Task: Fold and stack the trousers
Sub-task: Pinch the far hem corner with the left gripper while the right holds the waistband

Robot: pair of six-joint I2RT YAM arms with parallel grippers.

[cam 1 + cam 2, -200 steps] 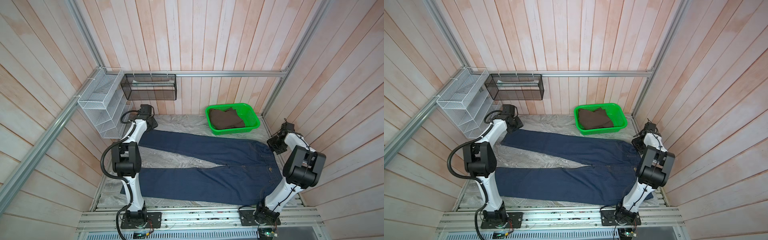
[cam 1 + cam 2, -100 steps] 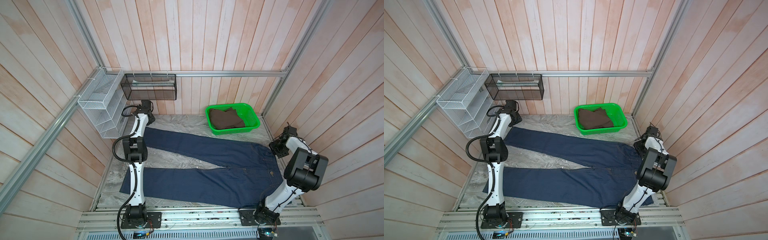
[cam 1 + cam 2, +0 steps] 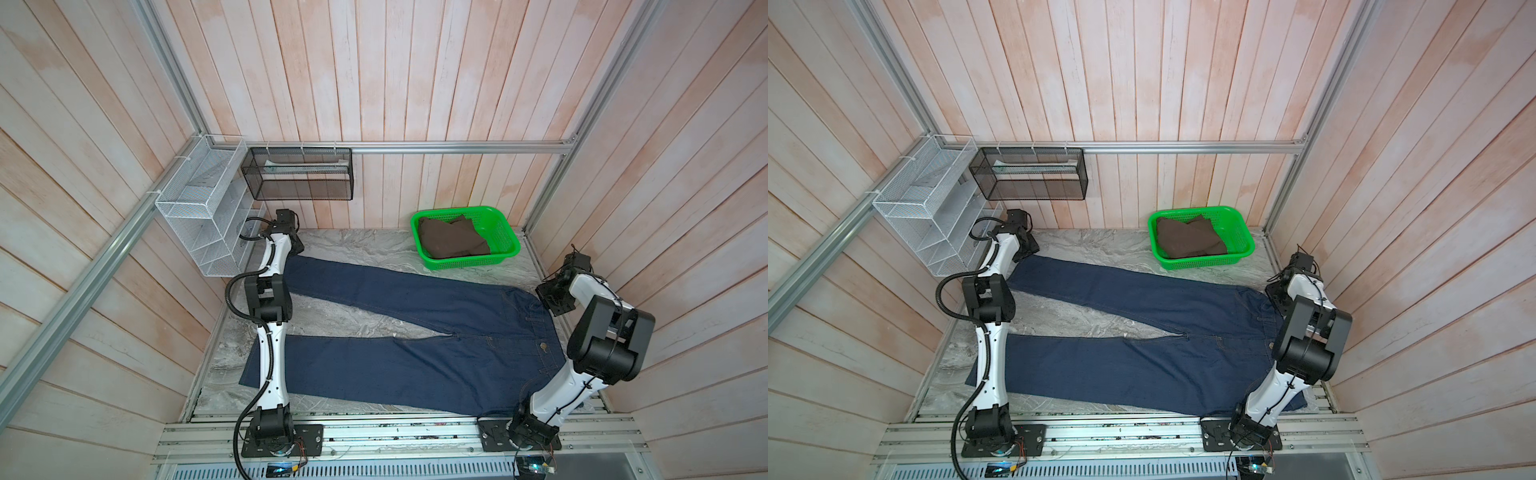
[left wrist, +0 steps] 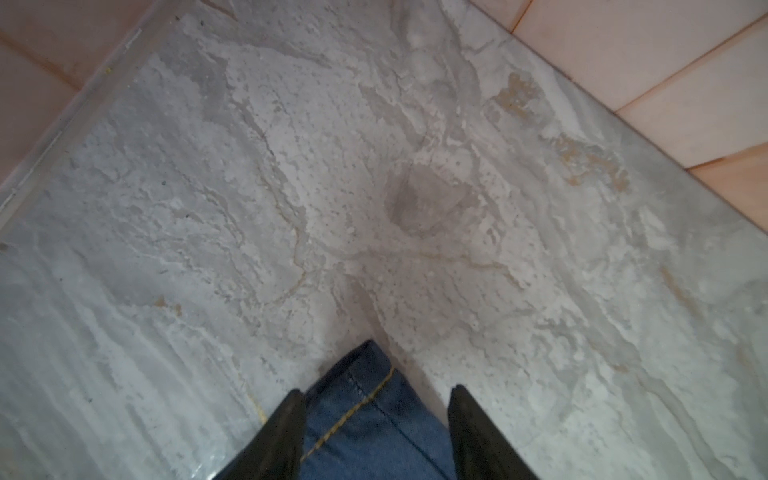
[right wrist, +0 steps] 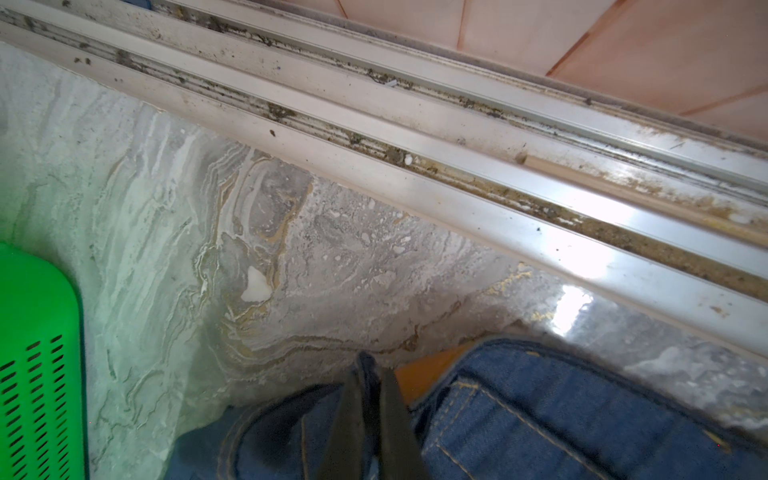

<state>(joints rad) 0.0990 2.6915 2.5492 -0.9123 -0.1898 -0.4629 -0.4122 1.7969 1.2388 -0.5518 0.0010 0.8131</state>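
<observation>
My left gripper grabs the far leg's hem corner [image 3: 296,259] of the trousers [image 3: 415,365] next, to fold that leg over the near one.
The dark blue trousers [image 3: 415,365] [image 3: 1142,374] lie flat on the marble table, legs spread to the left and waist to the right. My left gripper [image 3: 297,249] [image 3: 1032,247] is at the far leg's hem, near the back left corner. In the left wrist view the left gripper [image 4: 376,392] is open, and the hem corner [image 4: 370,432] lies loose between the fingers. My right gripper [image 3: 552,297] [image 3: 1277,297] is at the far end of the waistband. In the right wrist view the right gripper [image 5: 370,370] is shut on a fold of waistband, beside the tan patch [image 5: 428,374].
A green basket [image 3: 505,232] with a folded brown garment [image 3: 451,241] stands at the back right, just beyond the waist. A white wire rack [image 3: 203,216] and a black mesh basket [image 3: 299,178] hang at the back left. An aluminium rail [image 5: 457,174] borders the table by the right gripper.
The left arm's elbow has shifted a little and still stands by the trouser hems. The left jaws have spread a little. The right gripper has shifted slightly toward the right wall.
</observation>
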